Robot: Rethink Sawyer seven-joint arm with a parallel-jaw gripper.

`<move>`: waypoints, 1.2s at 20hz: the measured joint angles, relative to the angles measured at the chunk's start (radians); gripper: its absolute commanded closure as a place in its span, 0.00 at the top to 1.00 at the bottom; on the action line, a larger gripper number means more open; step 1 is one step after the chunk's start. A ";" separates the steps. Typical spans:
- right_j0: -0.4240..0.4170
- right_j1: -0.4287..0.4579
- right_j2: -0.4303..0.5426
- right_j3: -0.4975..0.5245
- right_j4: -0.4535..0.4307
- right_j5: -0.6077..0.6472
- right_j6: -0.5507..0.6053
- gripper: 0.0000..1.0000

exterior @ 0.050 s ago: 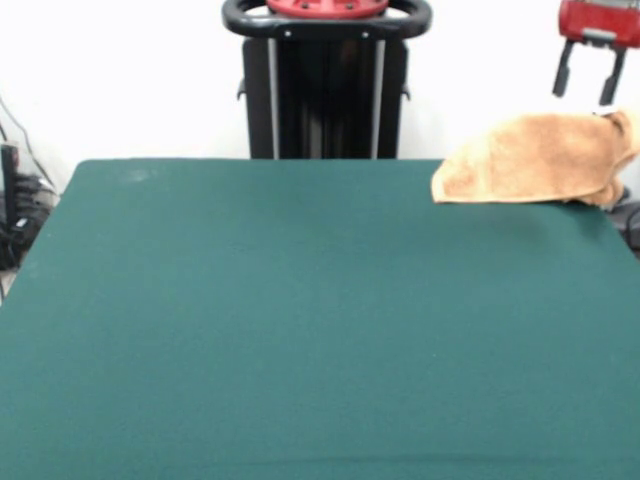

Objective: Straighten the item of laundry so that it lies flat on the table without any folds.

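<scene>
My gripper should next grab the towel by its bunched corner (616, 128). Then it can spread the folded towel flat on the tabletop.
The item of laundry (535, 160), a light orange-tan terry cloth, lies bunched and folded at the far right corner of the table (300, 320), with its right part reaching the table's edge. My gripper (587, 85), red-bodied with two dark fingers, hangs above the cloth at the picture's top right. It is open, with nothing between its fingers, and its right fingertip is right at the cloth's top edge.
The dark green table cloth fills most of the view. A black pedestal (325, 90) with a red top stands behind the far edge at centre. Cables (15, 200) hang off the left side.
</scene>
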 measured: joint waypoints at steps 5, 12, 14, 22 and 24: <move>-0.007 0.012 0.026 0.006 -0.020 -0.037 0.000 1.00; -0.005 -0.002 0.085 0.028 -0.024 -0.065 0.000 1.00; 0.004 -0.014 0.099 0.032 -0.024 -0.065 0.000 1.00; 0.010 -0.033 0.118 0.034 -0.024 -0.065 0.000 1.00; 0.012 -0.029 0.117 0.033 -0.024 -0.071 0.000 1.00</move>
